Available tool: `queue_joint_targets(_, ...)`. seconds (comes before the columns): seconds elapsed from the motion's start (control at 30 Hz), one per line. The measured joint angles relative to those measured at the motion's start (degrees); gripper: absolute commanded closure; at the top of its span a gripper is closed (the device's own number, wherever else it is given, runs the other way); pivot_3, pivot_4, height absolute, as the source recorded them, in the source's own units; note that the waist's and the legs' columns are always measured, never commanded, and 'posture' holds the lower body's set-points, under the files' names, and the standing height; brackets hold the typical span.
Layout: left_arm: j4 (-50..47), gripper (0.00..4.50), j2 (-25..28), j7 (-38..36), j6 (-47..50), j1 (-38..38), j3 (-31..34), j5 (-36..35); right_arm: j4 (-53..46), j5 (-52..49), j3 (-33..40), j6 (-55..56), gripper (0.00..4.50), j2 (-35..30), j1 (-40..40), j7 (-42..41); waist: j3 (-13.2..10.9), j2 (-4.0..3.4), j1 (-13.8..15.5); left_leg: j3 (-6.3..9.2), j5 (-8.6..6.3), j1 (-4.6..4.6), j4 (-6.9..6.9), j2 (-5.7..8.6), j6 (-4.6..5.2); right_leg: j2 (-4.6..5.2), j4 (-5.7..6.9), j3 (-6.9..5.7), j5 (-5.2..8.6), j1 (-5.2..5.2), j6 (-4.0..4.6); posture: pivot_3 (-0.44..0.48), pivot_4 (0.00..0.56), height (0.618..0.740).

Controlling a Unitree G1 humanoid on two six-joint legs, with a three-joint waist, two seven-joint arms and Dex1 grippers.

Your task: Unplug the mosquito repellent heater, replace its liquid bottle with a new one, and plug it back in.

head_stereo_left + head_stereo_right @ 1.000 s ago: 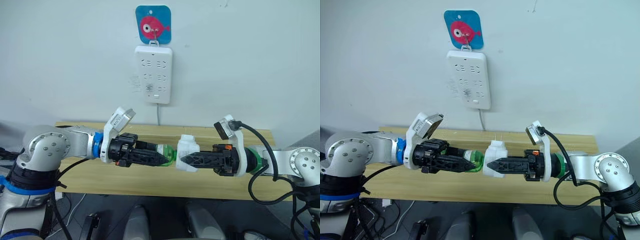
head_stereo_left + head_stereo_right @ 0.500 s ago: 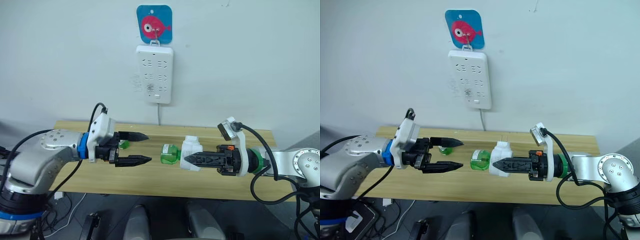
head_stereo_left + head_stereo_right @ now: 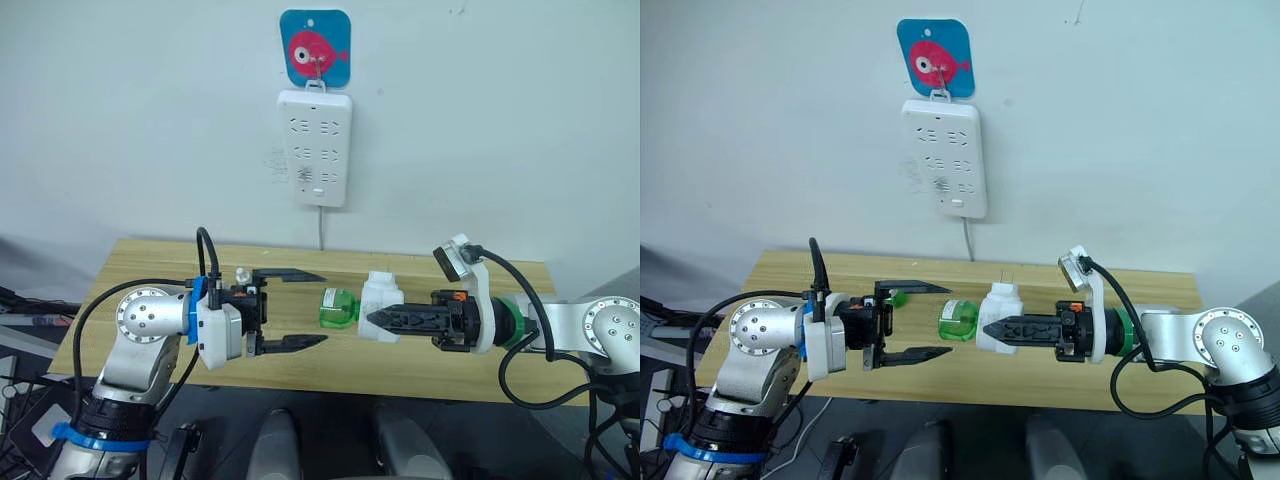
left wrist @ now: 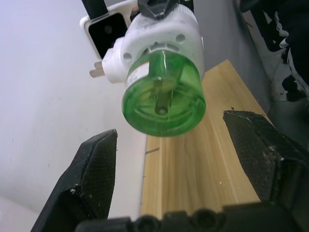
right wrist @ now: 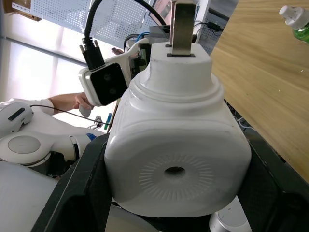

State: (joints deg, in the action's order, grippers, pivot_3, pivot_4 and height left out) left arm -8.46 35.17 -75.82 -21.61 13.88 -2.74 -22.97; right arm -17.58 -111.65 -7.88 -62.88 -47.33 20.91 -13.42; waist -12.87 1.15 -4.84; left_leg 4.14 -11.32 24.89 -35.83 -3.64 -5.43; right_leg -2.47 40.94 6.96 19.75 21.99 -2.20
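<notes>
My left gripper is going to grab the green bottle by its round sides next. This will free the white heater (image 3: 381, 293) (image 4: 159, 38) for a new bottle.
The white mosquito repellent heater (image 3: 381, 293) hangs above the table with my right gripper (image 3: 373, 318) shut on it. Its plug prongs (image 5: 183, 23) point up. Its liquid bottle (image 3: 338, 306), translucent green, sticks out of the heater toward my left arm, and the wick shows through its base (image 4: 163, 99). My left gripper (image 3: 323, 308) is open wide. Its fingers (image 4: 91, 174) stand above and below the bottle's base without touching it. The new one (image 3: 243, 279), a green bottle with a white cap, stands on the table behind my left gripper.
A white power strip (image 3: 314, 148) hangs on the wall under a blue fish hook (image 3: 315, 48), its cord running down behind the wooden table (image 3: 440, 365). The table's front edge lies just below both arms.
One second ago my left gripper was shut on the bottle in the heater. It let go, opened, drew back, then rolled and came near the bottle's base again. The heater stayed about where it was.
</notes>
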Motion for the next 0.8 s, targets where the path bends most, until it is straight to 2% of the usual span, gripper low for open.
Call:
queue_joint_targets(0.17, 2.0, 0.6, -2.3, -0.1, -1.4, 3.9, -2.0, 0.1, 0.0, 0.0, 0.0, -0.1, 1.49, 0.2, 0.1, 0.0, 0.0, 0.0, -0.1, 0.0, 0.0, 0.0, -0.04, 0.0, 0.0, 0.0, 0.0, 0.01, -0.02, -0.02, -0.03, -0.117, 0.195, 0.74)
queue_joint_targets(0.37, 2.1, 0.6, -2.8, -0.2, -1.6, 4.2, -3.0, -0.3, 0.0, 0.0, 0.0, -0.1, 1.49, 0.2, 0.1, 0.2, 0.0, 0.0, -0.3, 0.02, 0.0, -0.01, -0.02, -0.02, 0.0, -0.02, 0.02, 0.0, -0.03, -0.01, -0.02, -0.122, 0.196, 0.74)
queue_joint_targets(0.47, 2.0, 1.22, -2.8, -0.6, -1.6, 4.0, -3.4, -0.9, 0.0, 0.0, 0.0, -0.1, 1.49, 0.2, 0.1, 0.3, 0.0, 0.0, -0.3, 0.03, 0.0, 0.0, -0.04, -0.01, 0.0, -0.02, 0.02, -0.01, -0.02, -0.01, -0.02, -0.122, 0.196, 0.74)
queue_joint_targets(0.57, 2.0, 2.16, -2.8, -1.2, -1.4, 4.0, -4.1, -0.9, 0.0, 0.0, 0.1, 0.0, 1.49, 0.2, 0.1, 0.3, 0.0, 0.0, -0.3, 0.03, 0.0, 0.0, -0.06, -0.01, 0.0, -0.02, 0.03, 0.0, -0.03, -0.02, -0.02, -0.122, 0.196, 0.74)
queue_joint_targets(0.7, 1.3, 2.28, -2.7, -0.9, 0.7, 4.1, -4.1, -1.1, 0.0, 0.0, 0.4, -0.1, 1.49, 0.2, 0.1, 0.5, 0.0, 0.0, -0.3, 0.04, 0.0, 0.0, -0.06, -0.01, 0.0, -0.02, 0.04, -0.01, -0.02, -0.02, -0.03, -0.122, 0.196, 0.74)
queue_joint_targets(0.8, -1.7, 2.28, 0.0, -0.1, 8.6, 4.6, -4.8, -2.7, 0.0, 0.0, 0.6, -0.2, 1.49, 0.2, 0.1, 0.6, 0.0, 0.01, -0.3, 0.06, 0.0, 0.0, -0.06, -0.02, 0.0, -0.04, 0.05, -0.02, 0.0, -0.02, -0.07, -0.117, 0.197, 0.74)
